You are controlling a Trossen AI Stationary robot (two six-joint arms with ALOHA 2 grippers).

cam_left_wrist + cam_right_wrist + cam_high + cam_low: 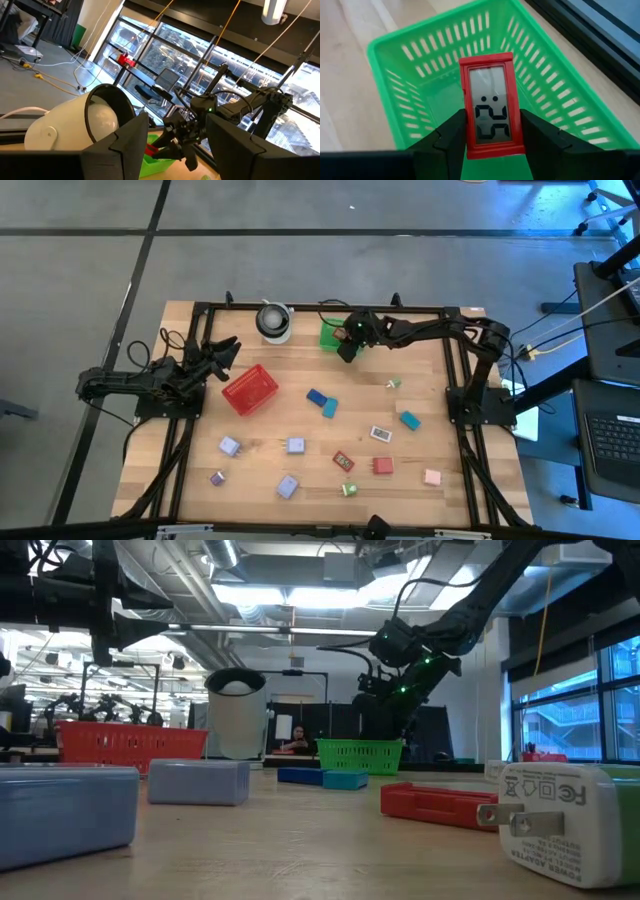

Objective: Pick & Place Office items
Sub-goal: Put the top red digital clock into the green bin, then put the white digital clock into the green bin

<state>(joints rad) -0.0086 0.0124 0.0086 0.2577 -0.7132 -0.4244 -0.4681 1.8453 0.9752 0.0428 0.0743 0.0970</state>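
Observation:
The right gripper will let go of the clock, because the red clock [490, 105] is hanging inside the green basket's rim in the right wrist view.
My right gripper [492, 145] is shut on a small red digital clock [490, 107], one of the office items, just above the open green rectangular basket [420, 75] at the table's far edge [330, 332]. In the low view this gripper [385, 705] hangs over the basket [360, 755]. My left gripper [225, 352] waits open at the table's left, beside the red mesh basket [250, 389], with nothing between its fingers [135, 140]. Other small items lie on the wood, among them a blue one [317, 396] and a teal one [330, 408]. My right gripper pinches the red clock by its two long sides [469, 135], near the end closest to the wrist, between its two fingers. The fingers slant down from the table's right and run along the clock. The clock is lifted clear over the basket's opening, display toward the wrist camera.
A white cylinder with a dark rim [273, 322] stands at the far edge, left of the green basket. Lavender blocks [229, 446], a red piece [382, 466], a pink piece [432, 477] and a white charger [560, 820] lie toward the near side. A black frame rims the table [455, 310].

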